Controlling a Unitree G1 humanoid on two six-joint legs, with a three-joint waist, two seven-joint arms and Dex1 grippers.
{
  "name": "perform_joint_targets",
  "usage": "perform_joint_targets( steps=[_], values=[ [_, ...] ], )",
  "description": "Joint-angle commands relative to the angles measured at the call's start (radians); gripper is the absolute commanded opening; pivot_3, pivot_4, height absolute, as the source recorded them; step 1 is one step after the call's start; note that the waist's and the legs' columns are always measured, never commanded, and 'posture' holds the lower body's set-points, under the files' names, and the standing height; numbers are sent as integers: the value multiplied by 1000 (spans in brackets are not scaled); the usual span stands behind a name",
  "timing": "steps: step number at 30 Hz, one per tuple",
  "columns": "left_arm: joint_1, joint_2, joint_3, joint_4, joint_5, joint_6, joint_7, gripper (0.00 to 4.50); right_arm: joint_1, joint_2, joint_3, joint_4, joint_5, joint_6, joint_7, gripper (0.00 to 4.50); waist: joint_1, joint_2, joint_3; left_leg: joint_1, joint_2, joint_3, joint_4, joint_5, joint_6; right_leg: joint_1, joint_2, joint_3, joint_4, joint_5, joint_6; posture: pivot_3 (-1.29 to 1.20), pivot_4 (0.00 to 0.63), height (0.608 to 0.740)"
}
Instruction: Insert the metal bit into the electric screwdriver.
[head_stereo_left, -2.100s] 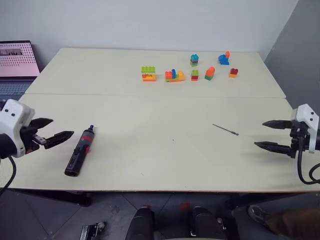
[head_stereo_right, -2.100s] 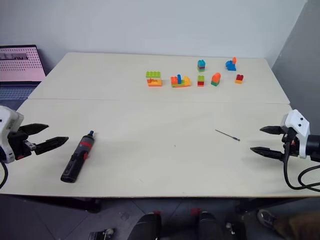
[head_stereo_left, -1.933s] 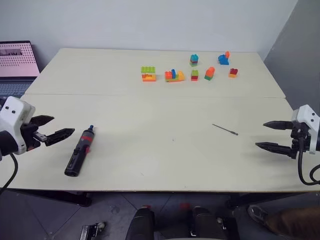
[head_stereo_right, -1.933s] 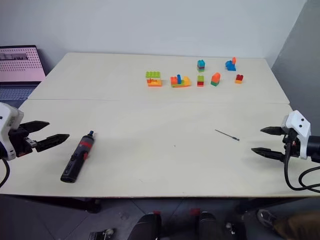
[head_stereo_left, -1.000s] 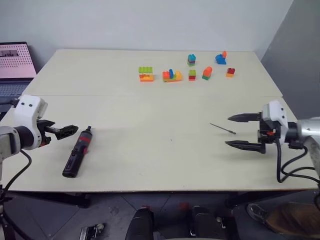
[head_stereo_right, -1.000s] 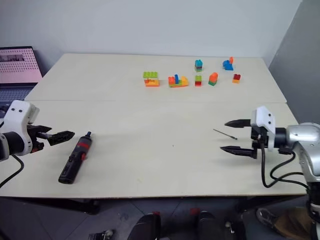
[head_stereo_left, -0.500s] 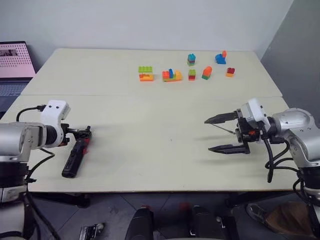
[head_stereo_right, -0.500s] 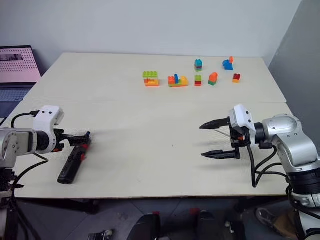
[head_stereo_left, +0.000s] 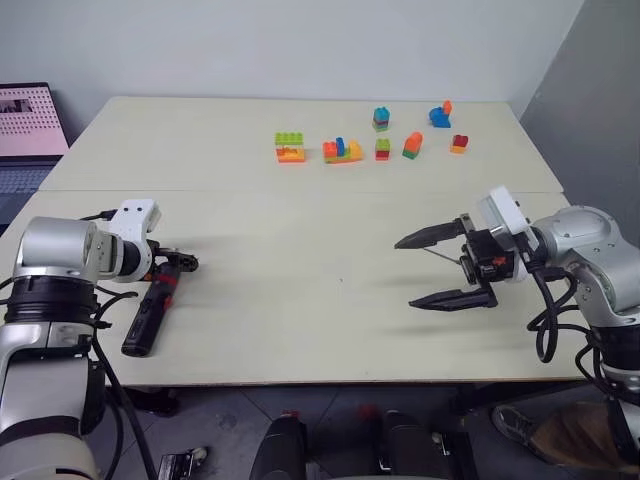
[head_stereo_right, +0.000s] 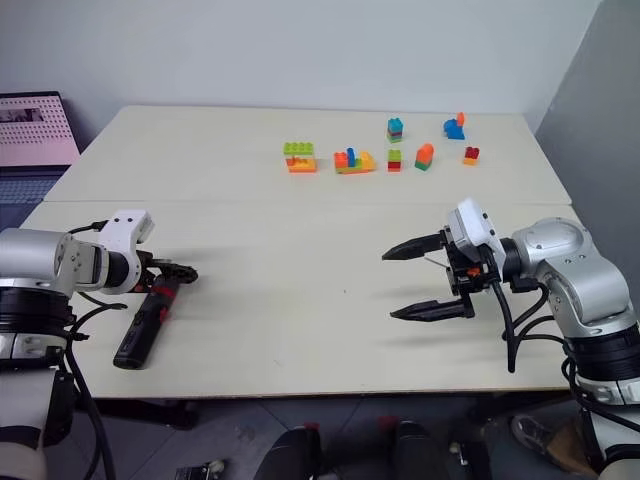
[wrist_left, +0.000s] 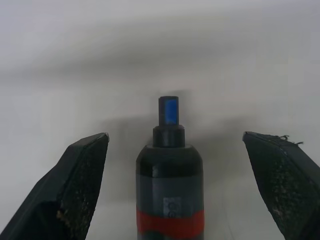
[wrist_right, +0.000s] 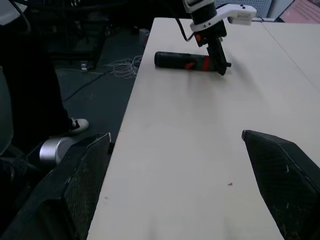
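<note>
My left gripper's fingers are on either side of the screwdriver's black collar and upper body (wrist_left: 169, 160) in the left wrist view. They would hold them if I closed now.
The electric screwdriver (head_stereo_left: 146, 318) is black with a red band. It lies on the table at the front left, its tip pointing away from me. My left gripper (head_stereo_left: 178, 263) is open and tilted down over that tip. In the left wrist view the tip (wrist_left: 169, 165) sits between the two spread fingers (wrist_left: 75, 185), apart from both. The metal bit (head_stereo_left: 440, 255), a thin dark rod, lies at the right. My right gripper (head_stereo_left: 408, 272) is open and points left, held well above the bit and the table. The bit's right end is hidden behind the gripper.
Several colourful toy bricks (head_stereo_left: 345, 150) stand in a row at the back of the table. A laptop (head_stereo_left: 30, 120) sits off the table's left edge. A seam (head_stereo_left: 300, 190) runs across the tabletop between bricks and grippers.
My left gripper has come forward and down over the screwdriver's tip. My right gripper has swung left, so it is now above the bit. Both stayed open.
</note>
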Motion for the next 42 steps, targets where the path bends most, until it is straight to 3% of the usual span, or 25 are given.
perform_joint_targets(
  steps=[1, 15, 22, 28, 34, 36, 42],
  values=[
    [-46, 3, -9, 29, 30, -19, -9, 4500, -19, -3, -16, -33, 25, 9, 7, 4430, 0, 0, 0, 0, 0, 0, 0, 0, 0, 0, 0, 0, 0, 0, 0, 0, 150, 740],
    [-35, -1, -20, 44, 41, 7, -29, 4500, -9, -7, -21, -40, 15, 3, -3, 4430, -1, 0, 0, 0, 0, 0, 0, 0, 0, 0, 0, 0, 0, 0, 0, 0, 150, 740],
    [-44, -7, -40, 67, 57, -12, -40, 3170, -3, -9, -20, -41, 5, -3, -11, 4500, -1, 0, 0, 0, 0, 0, 0, 0, 0, 0, 0, 0, 0, 0, 0, 0, 150, 740],
    [-36, -8, -41, 58, 64, -44, -62, 1660, 14, -17, -30, -54, 4, 1, -24, 4500, 0, 0, 0, 0, 0, 0, 0, 0, 0, 0, 0, 0, 0, 0, 0, 0, 150, 740],
    [6, 18, -76, -97, 50, -118, -157, 1629, 45, -35, -52, -83, 19, 22, -45, 4500, 3, 0, 0, 0, 0, 0, 0, 1, -1, 0, 0, 0, 0, 0, 0, 0, 150, 740],
    [42, 22, -88, -250, 38, -186, -200, 1629, 70, -54, -82, -102, 31, 38, -65, 4500, 3, 0, 0, -1, 0, 0, 0, 1, -2, 0, 0, 0, 0, 0, 0, 0, 150, 740],
    [56, -98, -46, -548, -52, -227, -223, 1629, 138, -108, -170, -156, 60, 82, -128, 4500, 23, -3, 2, -3, -1, -1, 1, 1, -2, 0, -1, 0, -1, 1, -1, 0, 150, 740]
  ],
)
